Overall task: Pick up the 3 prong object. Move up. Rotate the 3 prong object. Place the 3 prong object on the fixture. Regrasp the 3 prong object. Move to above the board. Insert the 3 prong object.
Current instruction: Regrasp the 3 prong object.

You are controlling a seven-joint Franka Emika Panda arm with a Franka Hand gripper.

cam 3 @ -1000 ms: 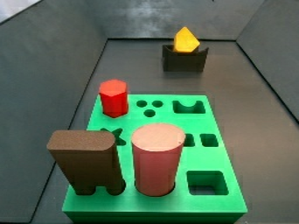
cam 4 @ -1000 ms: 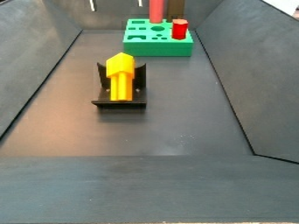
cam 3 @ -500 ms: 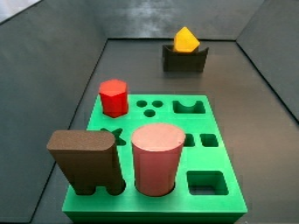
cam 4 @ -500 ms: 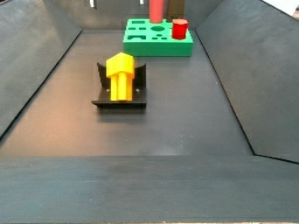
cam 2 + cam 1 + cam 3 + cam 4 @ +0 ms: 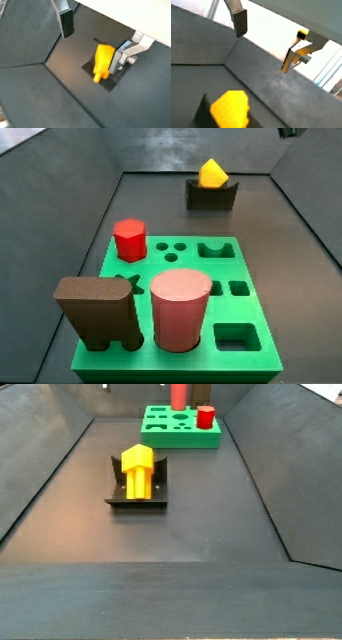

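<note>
My gripper grabs the 3 prong object by its solid head (image 5: 213,174) (image 5: 231,108) next, which leaves its prongs free to go into the board's round holes.
The yellow 3 prong object (image 5: 213,172) (image 5: 138,466) rests on the dark fixture (image 5: 211,196) (image 5: 136,494) on the bin floor, apart from the green board (image 5: 261,310) (image 5: 181,438). In both wrist views my gripper (image 5: 263,52) (image 5: 92,54) hangs open well above it, with nothing between the fingers (image 5: 66,24). Far below them the 3 prong object (image 5: 102,61) (image 5: 230,107) lies on the fixture (image 5: 110,83), close under one finger in a wrist view. Only a dark bit at the upper corner (image 5: 285,131) of a side view may belong to the arm.
On the board stand a red hexagonal peg (image 5: 130,238) (image 5: 206,417), a pink cylinder (image 5: 179,308) (image 5: 178,394) and a big brown block (image 5: 94,311). Sloping dark grey walls (image 5: 54,464) enclose the bin floor.
A small dark part has come into the upper right corner of a side view. The 3 prong object, fixture and board have not moved.
</note>
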